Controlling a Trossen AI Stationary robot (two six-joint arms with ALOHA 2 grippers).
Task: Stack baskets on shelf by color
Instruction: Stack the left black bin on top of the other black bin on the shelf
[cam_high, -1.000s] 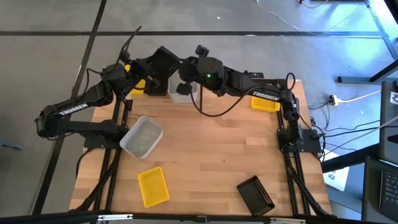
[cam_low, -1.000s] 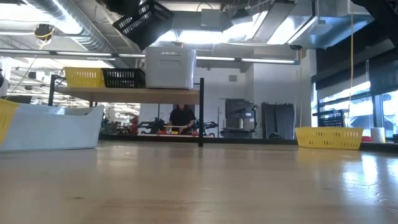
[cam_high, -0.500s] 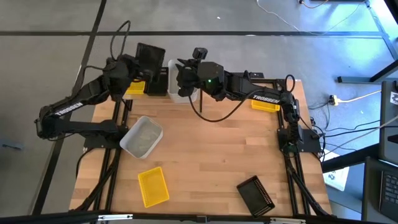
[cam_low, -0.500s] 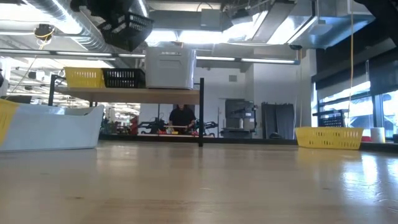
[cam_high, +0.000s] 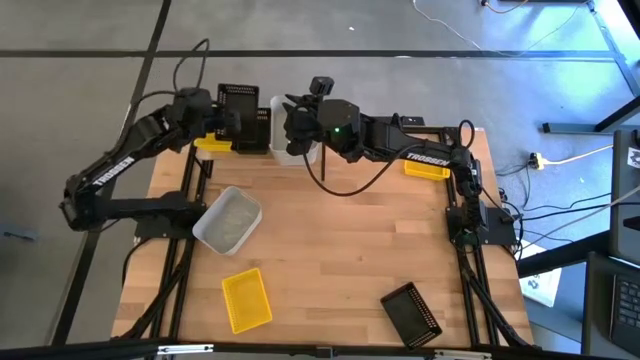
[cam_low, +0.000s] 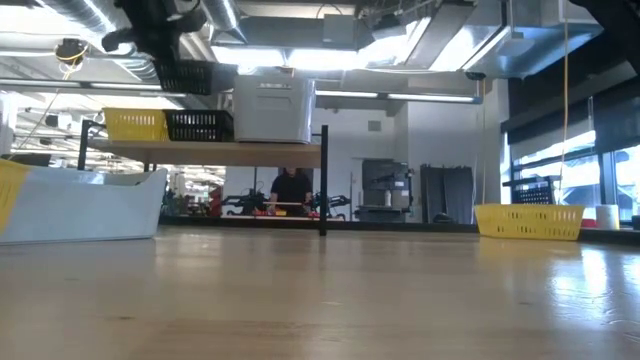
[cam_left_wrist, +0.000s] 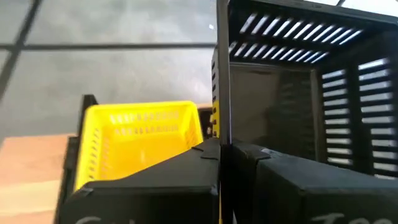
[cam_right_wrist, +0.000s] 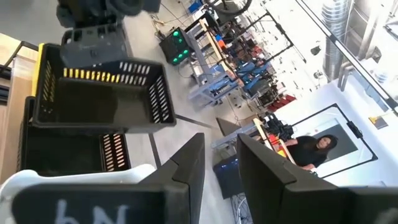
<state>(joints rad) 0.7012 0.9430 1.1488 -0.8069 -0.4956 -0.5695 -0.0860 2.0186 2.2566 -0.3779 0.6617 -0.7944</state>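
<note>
The black basket has its far edge (cam_high: 238, 86) past the lower basket's rim (cam_high: 268, 128), so my left gripper should lower the black basket about 4 cm and move it about 4 cm across, into line over the lower basket, before opening.
My left gripper (cam_high: 222, 113) is shut on a black perforated basket (cam_high: 241, 100) and holds it over the shelf (cam_low: 210, 152) at the table's far left. Below it, another black basket (cam_low: 198, 125) rests with its bottom on the shelf board, between a yellow basket (cam_left_wrist: 140, 130) and a stack of white baskets (cam_low: 272, 110). My right gripper (cam_right_wrist: 217, 155) hovers open over the white stack (cam_high: 288, 142) with nothing between its fingers. My left gripper pinches one side wall of the black basket at its rim (cam_left_wrist: 221, 118), one finger inside the basket and one outside. The fingers come from the table's left, slanting down. The basket hangs clear, about level with its opening up, just above the shelf's black basket.
On the tabletop lie a white basket (cam_high: 228, 220), a yellow basket (cam_high: 246, 298) and a black basket (cam_high: 411, 312). Another yellow basket (cam_high: 427, 165) sits at the far right. The shelf's black upright (cam_low: 323, 180) stands right of the white stack. A person (cam_low: 292, 185) is in the room beyond.
My left gripper has carried the black basket toward the table's left edge and down, rolling it from a steep tilt to about level, so it now hangs just above the black basket on the shelf.
</note>
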